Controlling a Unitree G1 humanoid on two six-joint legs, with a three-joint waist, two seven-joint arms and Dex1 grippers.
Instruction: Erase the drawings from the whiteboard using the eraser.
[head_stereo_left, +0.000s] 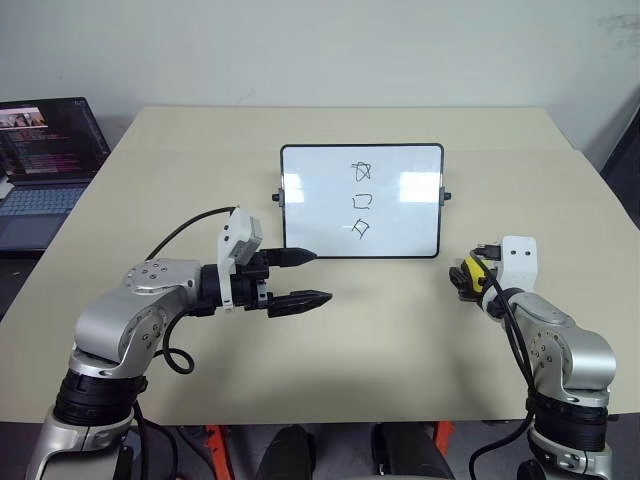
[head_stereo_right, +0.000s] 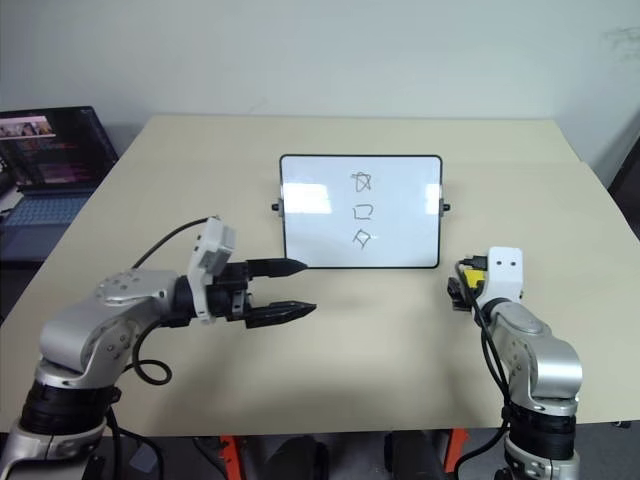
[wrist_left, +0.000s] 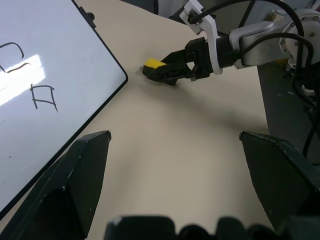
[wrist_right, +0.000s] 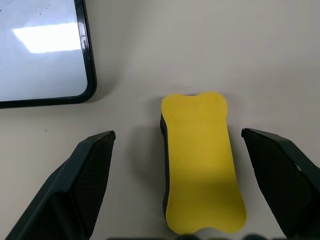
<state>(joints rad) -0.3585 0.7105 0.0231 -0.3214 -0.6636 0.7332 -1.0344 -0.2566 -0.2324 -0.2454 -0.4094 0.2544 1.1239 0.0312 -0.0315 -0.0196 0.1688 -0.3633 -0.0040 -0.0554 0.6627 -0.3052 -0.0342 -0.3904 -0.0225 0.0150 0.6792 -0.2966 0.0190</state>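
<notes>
My right gripper's fingers are beside the yellow eraser's (wrist_right: 201, 165) long sides in the right wrist view, so I should close it. Closing now would hold the eraser.
The whiteboard (head_stereo_left: 318, 212) stands upright at the table's middle, with the drawings (head_stereo_left: 362, 200) stacked in a column of three black sketches. The yellow eraser (wrist_right: 201, 165) lies flat on the table to the right of the board's lower corner. My right gripper (head_stereo_left: 468, 276) is open, its two fingers (wrist_right: 82, 190) standing either side of the eraser without touching it. My left gripper (head_stereo_left: 322, 276) hovers open in front of the board's lower left, pointing right, with nothing between its fingers. From the left wrist view the eraser (wrist_left: 152, 64) shows under the right gripper (wrist_left: 167, 74).
An open laptop (head_stereo_left: 45, 165) sits beyond the table's left edge. The beige table (head_stereo_left: 400, 350) stretches bare between the two arms. Black cables loop from both wrists.
</notes>
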